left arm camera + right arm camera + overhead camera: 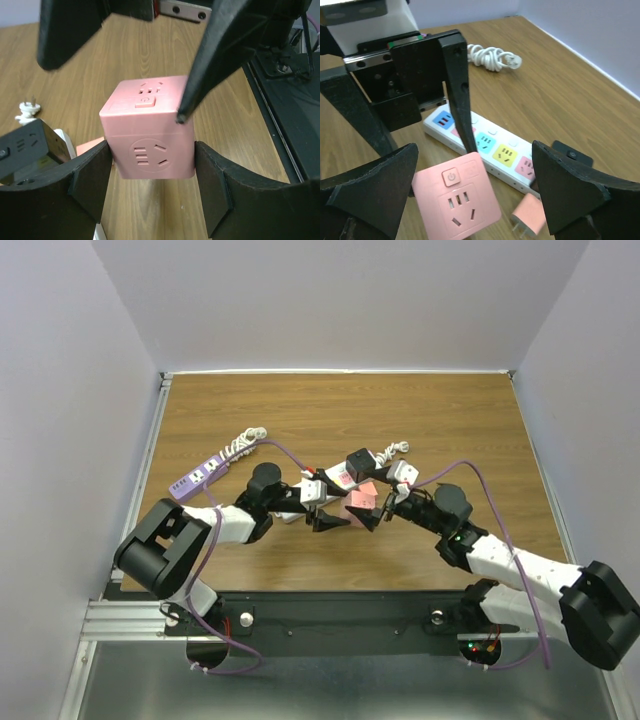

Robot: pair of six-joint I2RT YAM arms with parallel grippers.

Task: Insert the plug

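Observation:
I will grip the pink cube socket's opposite sides with my right gripper, button side toward that gripper, so the socket's far side stays free to insert the plug.
A pink cube socket is at the table's middle, where the two arms meet. In the left wrist view the cube sits between the pads of my left gripper, which is shut on its two sides. My right gripper stands wide open around the same cube, with gaps on both sides. One of its fingertips rests at the cube's upper corner. A small pink plug with two prongs lies loose on the wood beside the cube, inside the right finger.
A white power strip with coloured sockets lies just behind the cube. A coiled white cable is farther back. A purple power strip lies at the left. A black adapter sits behind the grippers.

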